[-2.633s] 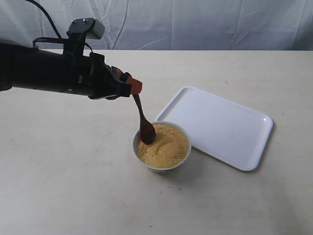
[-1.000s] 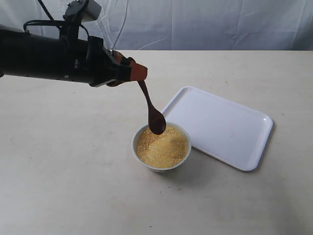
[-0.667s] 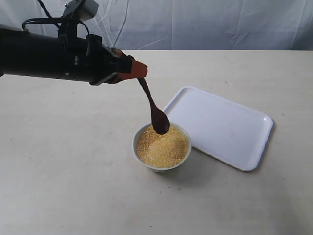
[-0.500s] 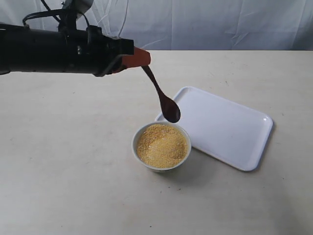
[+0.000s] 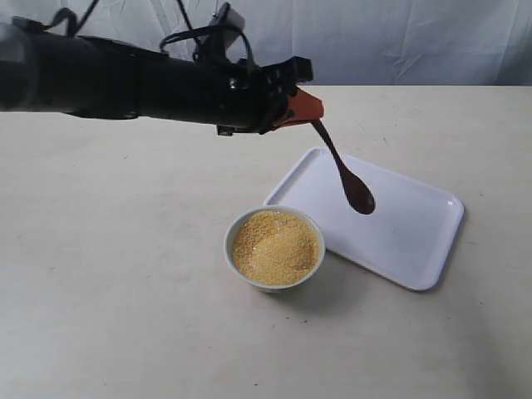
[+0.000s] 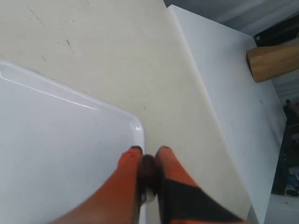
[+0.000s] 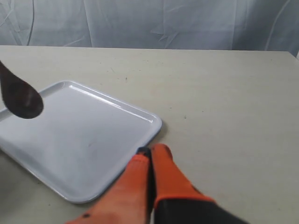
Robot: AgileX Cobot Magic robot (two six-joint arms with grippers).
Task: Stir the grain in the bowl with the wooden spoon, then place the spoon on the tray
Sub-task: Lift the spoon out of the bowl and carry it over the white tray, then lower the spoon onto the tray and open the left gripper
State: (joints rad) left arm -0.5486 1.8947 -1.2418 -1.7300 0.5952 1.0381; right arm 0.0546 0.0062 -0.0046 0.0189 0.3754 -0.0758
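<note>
I should lower the spoon with my left gripper before letting go of it. The spoon's oval end is hanging tilted above the white tray (image 5: pixel 416 237), so the spoon would drop if I opened now.
My left gripper (image 5: pixel 309 112) is shut on the handle of the dark wooden spoon (image 5: pixel 345 176), which hangs tilted in the air with its oval end over the white tray (image 5: pixel 416 237). In the left wrist view the spoon handle (image 6: pixel 148 171) is pinched between the orange fingers (image 6: pixel 128 161) above the tray's corner (image 6: pixel 70 154). The white bowl (image 5: pixel 235 256) of golden grain (image 5: pixel 275 247) stands just left of the tray. My right gripper (image 7: pixel 150 153) is shut and empty beside the tray (image 7: pixel 79 140); the spoon's oval end (image 7: pixel 21 99) shows there too.
The pale table (image 5: pixel 108 291) spreads around the bowl and tray. A white cloth backdrop (image 5: pixel 399 37) hangs behind. In the left wrist view the table edge (image 6: pixel 205 112) runs close by, with a wooden block (image 6: pixel 273 60) beyond it.
The left arm has lifted the spoon out of the grain and carried it rightward from above the bowl to above the tray. The bowl and tray have not moved.
</note>
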